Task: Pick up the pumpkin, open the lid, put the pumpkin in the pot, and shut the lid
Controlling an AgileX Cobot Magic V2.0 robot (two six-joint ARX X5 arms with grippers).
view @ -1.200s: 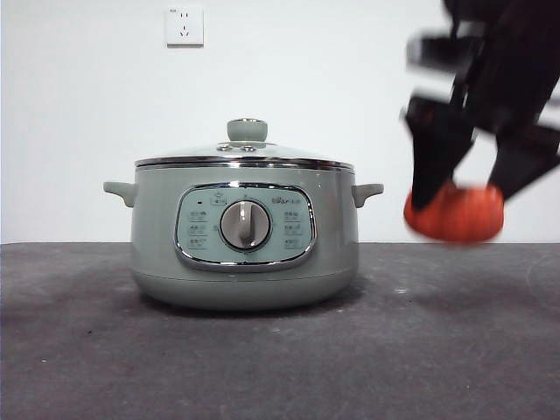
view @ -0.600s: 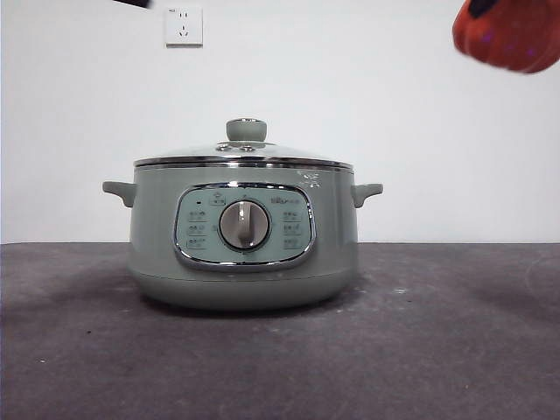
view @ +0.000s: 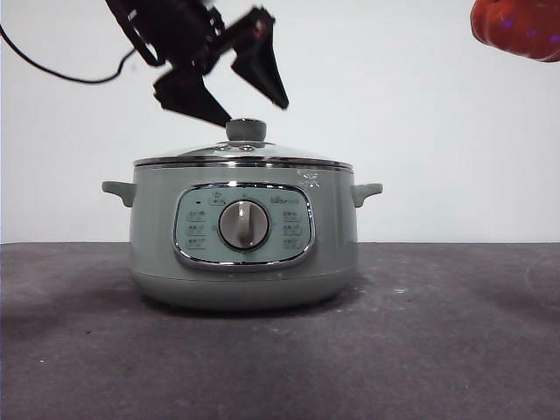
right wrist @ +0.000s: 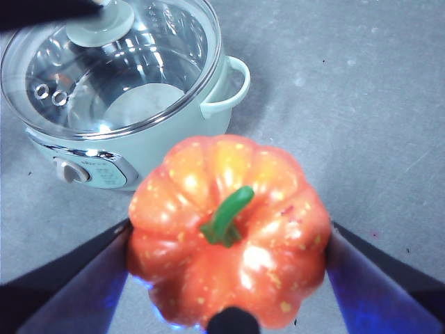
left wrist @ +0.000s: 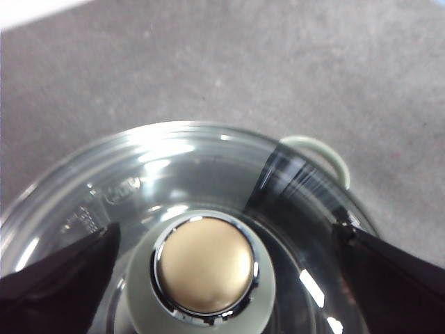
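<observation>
I should next pick up the glass lid by its round knob with my left gripper. Then the pot will be open for the pumpkin [view: 518,26].
The sage-green pot [view: 243,236] stands at the table's middle with the glass lid [view: 243,154] closed on it. My left gripper [view: 249,107] is open just above the lid's green knob [view: 246,130], its jaws on either side. In the left wrist view the knob [left wrist: 204,266] sits between the open jaws, untouched. My right gripper [right wrist: 228,240] is shut on the orange pumpkin [right wrist: 228,229] and holds it high to the right of the pot; the pumpkin [view: 518,26] shows at the front view's top right corner. The pot [right wrist: 132,97] lies at the upper left in the right wrist view.
A white wall socket is hidden behind the left arm. The dark grey table [view: 437,350] spreads around the pot. The pot's side handles [view: 367,190] stick out left and right.
The right gripper lifted the pumpkin from beside the pot up to the top right corner. The left arm came in from the top left and lowered over the lid's knob.
</observation>
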